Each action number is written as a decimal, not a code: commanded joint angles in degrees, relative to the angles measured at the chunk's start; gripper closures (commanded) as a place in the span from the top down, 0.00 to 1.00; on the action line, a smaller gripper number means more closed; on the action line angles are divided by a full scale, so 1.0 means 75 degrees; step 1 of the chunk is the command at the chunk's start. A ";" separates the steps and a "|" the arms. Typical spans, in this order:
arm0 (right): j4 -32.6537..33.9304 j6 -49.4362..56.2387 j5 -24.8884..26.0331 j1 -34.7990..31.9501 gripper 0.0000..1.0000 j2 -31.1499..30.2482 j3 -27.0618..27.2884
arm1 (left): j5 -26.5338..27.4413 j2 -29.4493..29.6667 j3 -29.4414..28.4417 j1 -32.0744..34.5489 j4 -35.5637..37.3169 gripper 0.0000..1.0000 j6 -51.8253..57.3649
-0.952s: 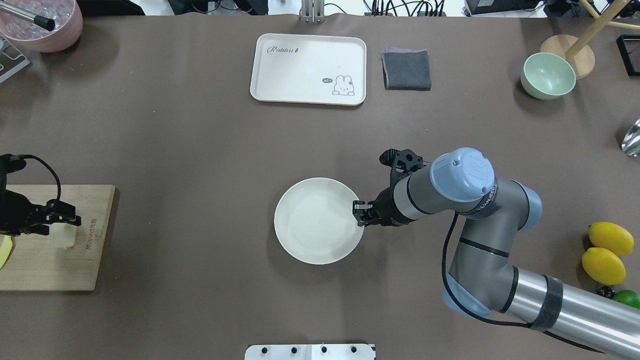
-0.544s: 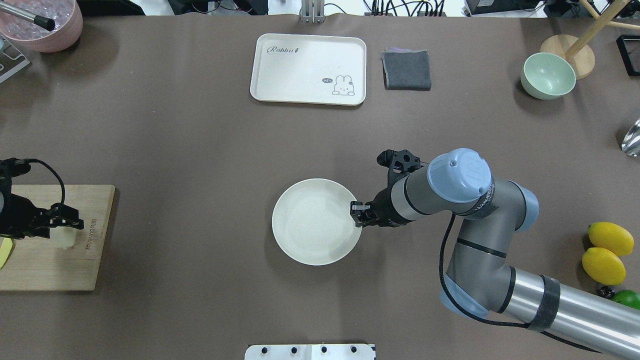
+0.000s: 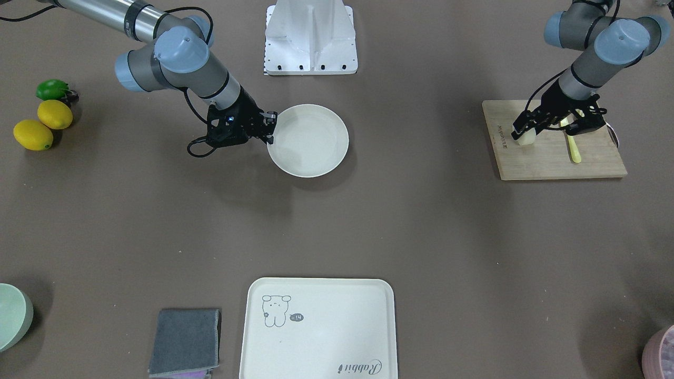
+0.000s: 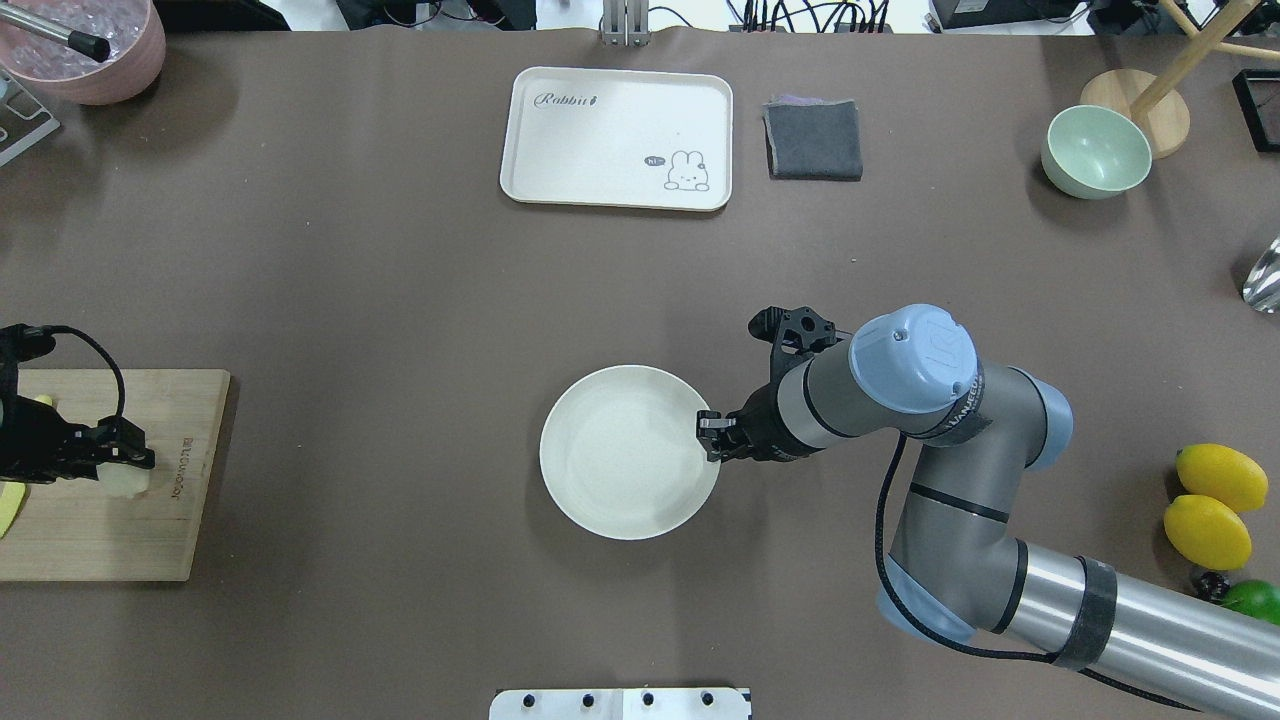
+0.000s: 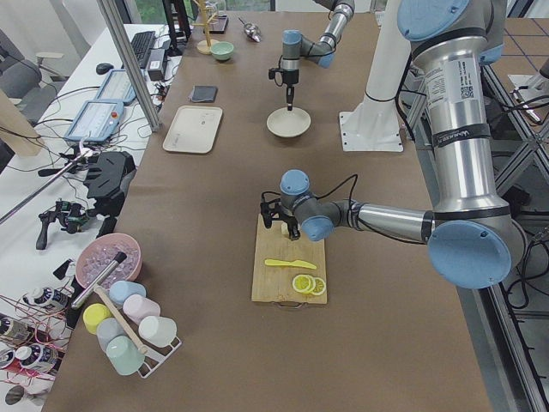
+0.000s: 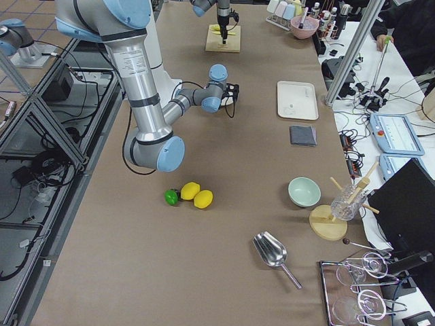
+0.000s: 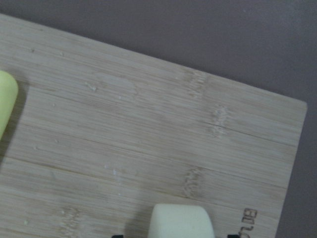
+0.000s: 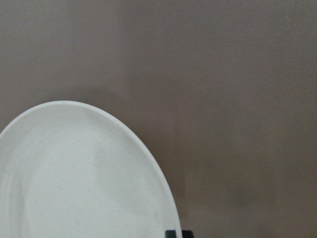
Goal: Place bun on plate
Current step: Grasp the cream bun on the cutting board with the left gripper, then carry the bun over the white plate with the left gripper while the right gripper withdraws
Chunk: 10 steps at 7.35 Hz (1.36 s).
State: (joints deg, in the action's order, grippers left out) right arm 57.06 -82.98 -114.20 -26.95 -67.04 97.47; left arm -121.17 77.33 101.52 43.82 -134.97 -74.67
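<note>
Next, my left gripper grabs the opposite sides of the bun [image 3: 525,138] to set it on the plate [image 3: 308,140].
The bun [image 4: 127,481] is a small cream block standing on the wooden cutting board [image 4: 100,540] at the table's far left. My left gripper [image 4: 122,462] is low over it and open, with a fingertip on either side and small gaps to the bun [image 7: 182,221]. From the front, the bun [image 3: 525,138] shows under the gripper [image 3: 526,130]. The round cream plate [image 4: 620,465] lies at the middle of the table. My right gripper [image 4: 712,437] is shut on its right rim. The plate [image 3: 310,142] holds nothing.
A yellow knife [image 3: 573,150] lies on the board to the left of the bun. At the far side are a cream tray [image 4: 617,138], a grey cloth [image 4: 813,140] and a green bowl [image 4: 1096,152]. Lemons [image 4: 1215,505] lie at the right edge and a pink bowl [image 4: 85,50] is far left.
The right gripper has dragged the plate a little leftward and toward the robot. The left gripper has drawn back to the left and settled lower around the bun, which stayed on the board.
</note>
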 commanded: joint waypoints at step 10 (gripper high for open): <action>0.0730 0.0991 -0.1071 -0.1864 0.99 -0.0190 0.0082 | -0.0239 0.3214 0.0934 0.0005 0.2924 0.42 -0.0097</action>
State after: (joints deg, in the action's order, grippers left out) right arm 59.03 -79.73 -119.25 -37.20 -68.08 98.04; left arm -123.27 92.09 107.19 44.06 -123.74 -74.91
